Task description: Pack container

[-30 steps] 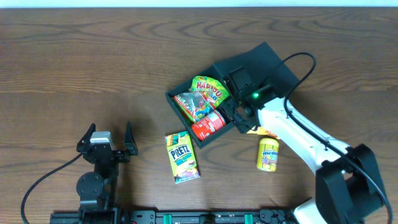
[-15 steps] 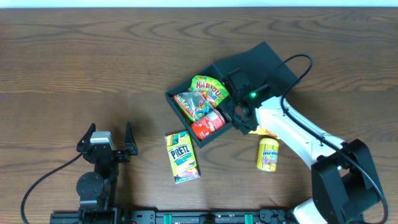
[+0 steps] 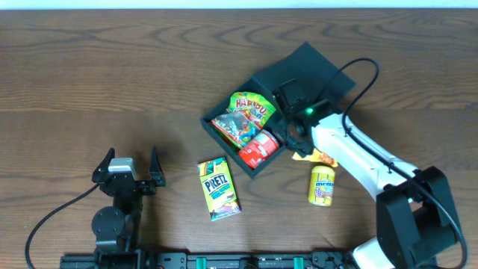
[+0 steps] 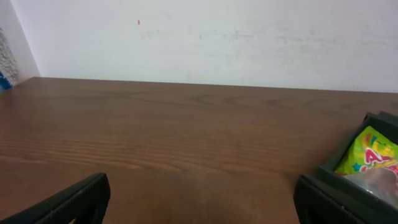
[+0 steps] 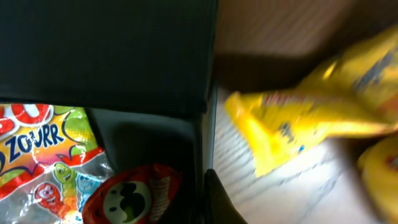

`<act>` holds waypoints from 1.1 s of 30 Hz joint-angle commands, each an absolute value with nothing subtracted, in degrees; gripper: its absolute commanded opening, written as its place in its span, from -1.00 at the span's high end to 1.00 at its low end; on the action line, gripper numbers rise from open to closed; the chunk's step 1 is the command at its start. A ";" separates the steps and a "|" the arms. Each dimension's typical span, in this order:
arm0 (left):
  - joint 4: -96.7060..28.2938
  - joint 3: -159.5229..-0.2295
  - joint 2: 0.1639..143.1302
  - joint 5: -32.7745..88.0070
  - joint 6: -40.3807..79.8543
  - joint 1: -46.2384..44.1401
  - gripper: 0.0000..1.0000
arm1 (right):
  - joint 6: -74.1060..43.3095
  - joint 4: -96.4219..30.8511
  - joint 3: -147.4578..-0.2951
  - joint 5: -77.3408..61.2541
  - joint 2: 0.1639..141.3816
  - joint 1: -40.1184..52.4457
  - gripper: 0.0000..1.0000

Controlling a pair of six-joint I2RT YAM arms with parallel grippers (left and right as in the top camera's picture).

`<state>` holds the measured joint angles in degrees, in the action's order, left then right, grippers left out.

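Observation:
My right gripper holds the container and needs to swing its held side about 10 cm toward the tabletop's far edge until it sits square to that edge. It's too early to let go; the container's front side (image 3: 226,149) is angled to that edge.
The container (image 3: 221,140) is a dark square box, its lid (image 3: 306,71) hinged open toward the back right. Inside lie a green Haribo bag (image 3: 250,108), partly clear, and a red can (image 3: 259,148). My right gripper (image 3: 293,138) is shut on the box's right wall. In the right wrist view one dark finger (image 5: 221,199) stands just outside that wall (image 5: 208,143), with the red can (image 5: 134,196) inside. My left gripper (image 3: 133,170) rests open and holds nothing at the front left, its jaws wide apart (image 4: 199,199).
A Pretz box (image 3: 217,188) lies on the table in front of the container. A yellow Mentos tub (image 3: 321,187) and a yellow packet (image 3: 323,158) lie to the right, under my right arm. The left wrist view catches the container's corner (image 4: 336,186).
My right gripper has shut on the container's wall. The container has shifted slightly away and to the right, turning a little. The left arm has not moved.

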<state>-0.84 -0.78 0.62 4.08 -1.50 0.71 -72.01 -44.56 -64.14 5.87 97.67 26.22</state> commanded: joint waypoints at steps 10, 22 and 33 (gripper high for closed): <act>-4.05 -0.25 0.27 4.10 -1.28 0.99 -0.91 | -40.66 -32.03 -63.96 18.63 98.17 21.91 0.97; -4.05 -0.25 0.27 4.10 -1.28 0.99 -0.90 | -20.53 -28.08 -63.96 15.51 98.17 19.97 0.94; -4.05 -0.25 0.27 4.10 -1.28 0.99 -0.91 | -15.53 -23.35 -63.96 11.05 100.29 19.35 0.97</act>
<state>-0.86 -0.78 0.62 4.08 -1.50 0.71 -18.52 -23.99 -63.94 11.35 98.50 19.73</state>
